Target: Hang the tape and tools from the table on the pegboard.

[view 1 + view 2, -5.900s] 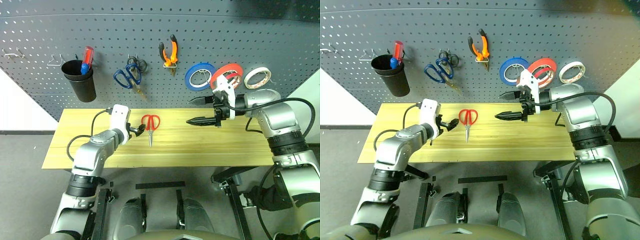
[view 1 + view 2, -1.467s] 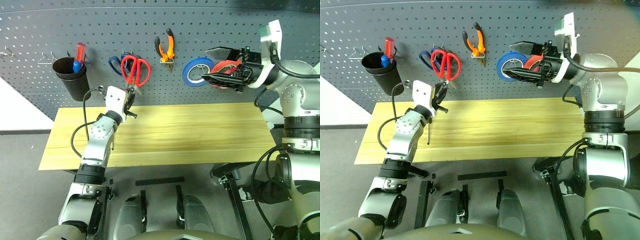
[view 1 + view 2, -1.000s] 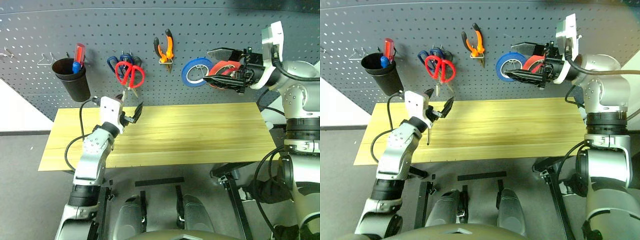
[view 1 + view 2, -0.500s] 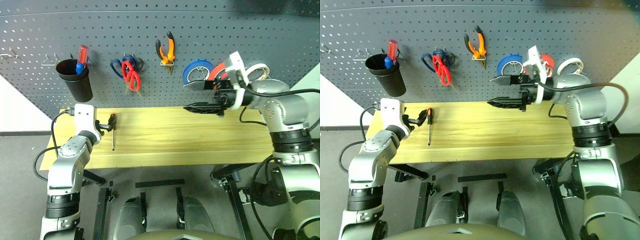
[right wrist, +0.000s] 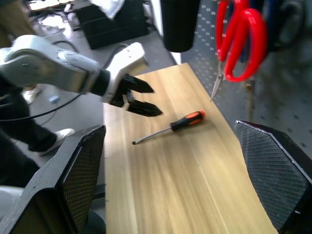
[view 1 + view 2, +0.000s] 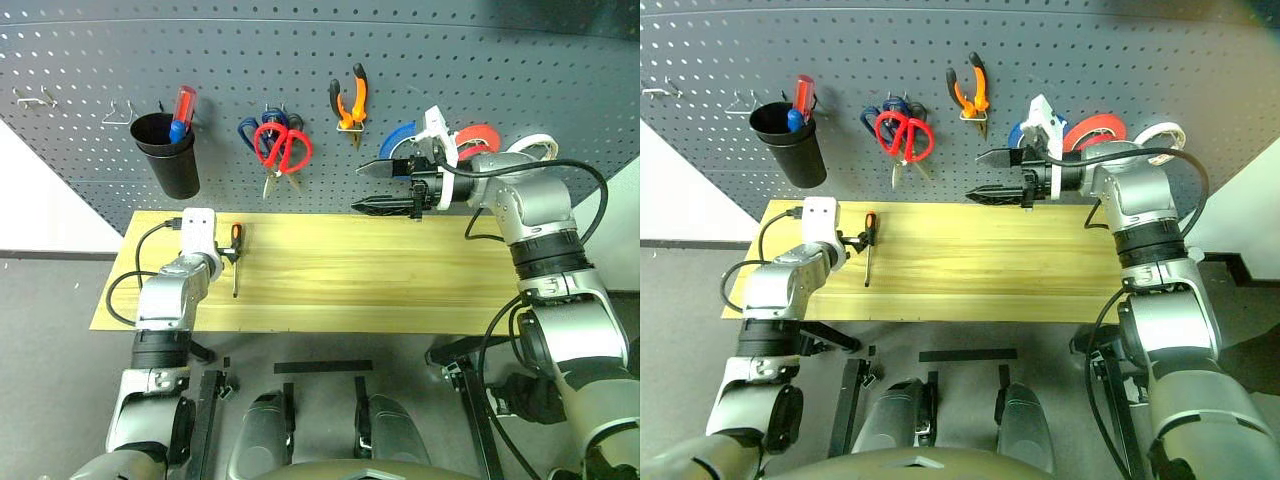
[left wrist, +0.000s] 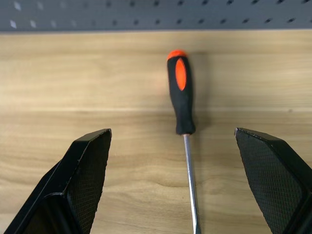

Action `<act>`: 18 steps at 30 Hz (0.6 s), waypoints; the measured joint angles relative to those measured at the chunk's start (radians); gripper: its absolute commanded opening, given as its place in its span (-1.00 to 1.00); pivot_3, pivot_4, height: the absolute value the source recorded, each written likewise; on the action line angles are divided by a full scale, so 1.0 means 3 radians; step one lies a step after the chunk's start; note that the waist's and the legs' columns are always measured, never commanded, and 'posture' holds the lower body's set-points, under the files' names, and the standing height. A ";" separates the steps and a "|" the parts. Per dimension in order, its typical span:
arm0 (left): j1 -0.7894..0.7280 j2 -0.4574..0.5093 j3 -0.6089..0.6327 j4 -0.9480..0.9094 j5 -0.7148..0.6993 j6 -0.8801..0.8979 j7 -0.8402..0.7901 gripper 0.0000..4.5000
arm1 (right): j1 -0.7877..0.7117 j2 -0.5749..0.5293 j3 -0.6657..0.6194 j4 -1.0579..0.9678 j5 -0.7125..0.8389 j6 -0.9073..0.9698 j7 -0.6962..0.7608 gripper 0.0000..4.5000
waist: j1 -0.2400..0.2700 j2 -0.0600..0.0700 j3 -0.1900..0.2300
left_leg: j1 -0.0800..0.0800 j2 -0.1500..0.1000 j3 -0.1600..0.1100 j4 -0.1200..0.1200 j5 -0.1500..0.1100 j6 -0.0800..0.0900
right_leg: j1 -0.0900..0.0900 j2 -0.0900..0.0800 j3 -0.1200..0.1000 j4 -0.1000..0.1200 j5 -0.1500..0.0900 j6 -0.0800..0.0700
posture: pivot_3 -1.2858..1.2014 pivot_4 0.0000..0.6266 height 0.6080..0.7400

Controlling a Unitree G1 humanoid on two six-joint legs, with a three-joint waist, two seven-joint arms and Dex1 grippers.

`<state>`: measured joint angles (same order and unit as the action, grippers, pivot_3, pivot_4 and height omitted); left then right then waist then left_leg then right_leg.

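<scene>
The screwdriver has a big end, the black-and-orange handle [image 6: 236, 241], and runs out into a long, thin metal shaft [image 6: 235, 280]. I should next grab the screwdriver by that big end with my left gripper.
A small screwdriver [image 6: 236, 245] with an orange-and-black handle lies on the table [image 6: 400, 290] near its left end. My left gripper [image 6: 226, 256] hangs open just beside it, and in the left wrist view the handle [image 7: 181, 97] lies between the spread fingers [image 7: 87, 170]. On the pegboard [image 6: 450, 60] hang the red-handled scissors [image 6: 284, 148], the orange pliers [image 6: 347, 100] and the red tape [image 6: 480, 138]. My right gripper [image 6: 383, 188] is open and empty, pointing left in front of the blue roll [image 6: 398, 140].
A black cup [image 6: 172, 152] holding a red-and-blue screwdriver hangs on the board at the left. Blue-handled scissors [image 6: 250, 130] hang behind the red ones. A white roll [image 6: 532, 146] hangs at the far right. Empty wire hooks [image 6: 118, 112] sit at the upper left.
The scissors that lay on the table now hang on the board. My left gripper has come down to the screwdriver. The right gripper has moved left and higher, away from the red tape.
</scene>
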<state>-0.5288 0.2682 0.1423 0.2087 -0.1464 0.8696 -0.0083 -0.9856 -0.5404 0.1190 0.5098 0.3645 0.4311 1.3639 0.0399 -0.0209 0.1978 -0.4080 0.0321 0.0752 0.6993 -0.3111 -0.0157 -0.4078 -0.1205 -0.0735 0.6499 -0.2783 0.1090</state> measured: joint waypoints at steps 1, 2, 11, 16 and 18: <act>-0.0072 -0.0021 0.0003 0.0136 0.0011 -0.0021 0.0022 0.89 | 0.0000 0.0010 -0.0014 0.0023 0.0006 -0.0032 0.0043 1.00 | 0.0001 0.0000 0.0003 | 0.0000 0.0000 0.0000 0.0000 0.0000 0.0000 | 0.0000 0.0000 0.0000 0.0000 0.0000 0.0000 | 0.13 -0.28 0.87; -0.0135 -0.0028 0.0004 0.0254 0.0022 -0.0037 0.0038 0.89 | -0.0004 0.0027 -0.0022 0.0041 0.0009 -0.0072 0.0073 1.00 | 0.0000 -0.0001 0.0005 | 0.0000 0.0000 -0.0001 0.0000 0.0000 0.0000 | 0.0000 0.0000 0.0000 0.0000 0.0000 0.0000 | 0.12 -0.23 0.87; -0.0627 0.0038 0.0029 0.1146 0.0077 -0.0327 -0.0007 0.89 | -0.0032 0.0126 0.0008 0.0282 -0.0207 -0.0628 0.0206 1.00 | -0.0019 -0.0002 0.0195 | 0.0004 0.0002 -0.0001 0.0001 0.0000 0.0001 | -0.0002 0.0000 0.0001 0.0003 0.0000 -0.0001 | 0.09 0.09 0.87; -0.0897 0.0036 0.0036 0.1612 0.0089 -0.0448 -0.0031 0.89 | -0.0041 0.0256 0.0122 0.0436 -0.0381 -0.0712 0.0185 1.00 | -0.0022 0.0002 0.0339 | -0.0004 0.0002 0.0000 0.0001 -0.0001 0.0002 | -0.0013 -0.0001 0.0000 0.0014 0.0001 -0.0001 | 0.07 0.19 0.87; -0.0994 0.0022 0.0039 0.1781 0.0090 -0.0526 -0.0032 0.89 | -0.0049 0.0314 0.0140 0.0505 -0.0425 -0.0727 0.0162 1.00 | -0.0022 0.0002 0.0384 | -0.0010 0.0001 0.0000 0.0001 -0.0001 0.0002 | -0.0018 -0.0002 0.0000 0.0014 0.0001 -0.0001 | 0.07 0.21 0.87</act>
<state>-0.8269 0.2749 0.1541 0.7430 -0.1193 0.7119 -0.0178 -1.0003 -0.4461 0.1609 0.6612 0.2371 0.2130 1.4126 0.0332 -0.0204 0.3130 -0.4109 0.0325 0.0754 0.6996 -0.3114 -0.0151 -0.4132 -0.1210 -0.0735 0.6542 -0.2781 0.1086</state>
